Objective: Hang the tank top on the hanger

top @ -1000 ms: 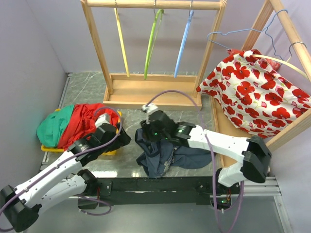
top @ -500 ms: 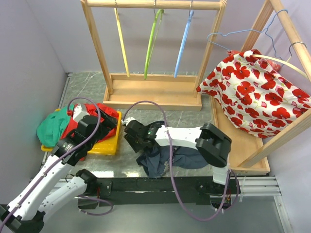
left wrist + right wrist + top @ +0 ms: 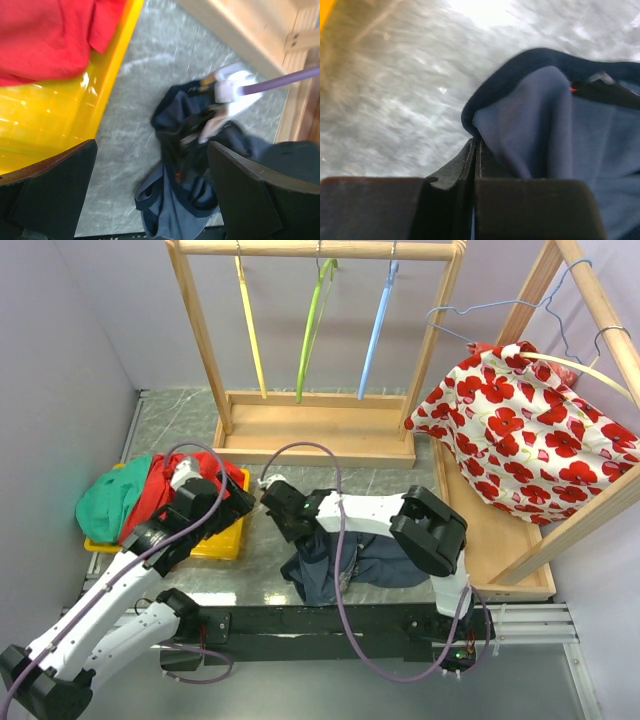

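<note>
The left gripper needs to grab the tank top's dark hem next, apart from the right gripper, to spread the tank top for the hanger.
The navy tank top (image 3: 345, 562) lies crumpled on the grey table near the front edge. My right gripper (image 3: 279, 501) is shut on an edge of it at its left end; the right wrist view shows the jaws (image 3: 475, 145) pinched on the dark hem of the tank top (image 3: 545, 125). My left gripper (image 3: 232, 507) is open and empty just left of it, over the yellow tray's right edge. Its fingers (image 3: 50, 192) frame the tank top (image 3: 175, 200) in the left wrist view. The light blue hanger (image 3: 378, 330) hangs on the wooden rack at the back.
A yellow tray (image 3: 222, 541) holds a red garment (image 3: 168, 488) and a green garment (image 3: 110, 502) at the left. A yellow hanger (image 3: 250, 325) and a lime green hanger (image 3: 312, 330) share the rack (image 3: 310, 430). A floral cloth (image 3: 530, 430) drapes a second rack at the right.
My right arm has lowered its gripper and shut it on the tank top's edge. My left gripper pulled back over the tray, then came forward toward the tank top again.
</note>
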